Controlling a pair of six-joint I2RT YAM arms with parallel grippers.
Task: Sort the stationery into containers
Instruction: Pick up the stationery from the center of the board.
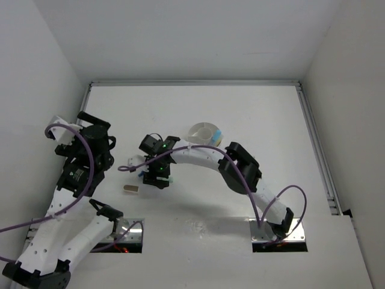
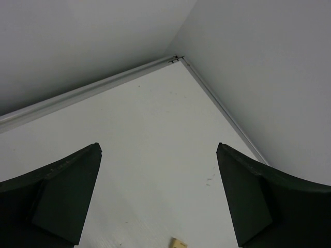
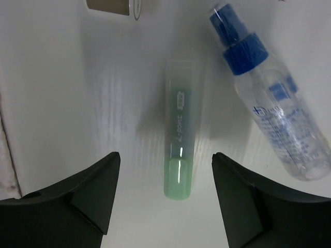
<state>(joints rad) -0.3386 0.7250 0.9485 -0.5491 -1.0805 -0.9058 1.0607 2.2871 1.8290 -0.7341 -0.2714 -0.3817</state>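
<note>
The robot's right gripper should next pick up the green marker by its middle, so the marker's green end stays free to go into the bowl.
My right gripper is open and low over the table. In the right wrist view its fingers straddle a green marker that lies flat between them, untouched. A small clear spray bottle with a blue cap lies just right of the marker. A tan eraser shows at the top edge and also in the top view. The round white bowl sits behind the right arm. My left gripper is open and empty, raised at the left. A yellowish eraser lies below it.
The right arm arches across the table middle and hides part of the bowl. A metal rail and white walls bound the table at the back and sides. A purple cable hangs by the right gripper.
</note>
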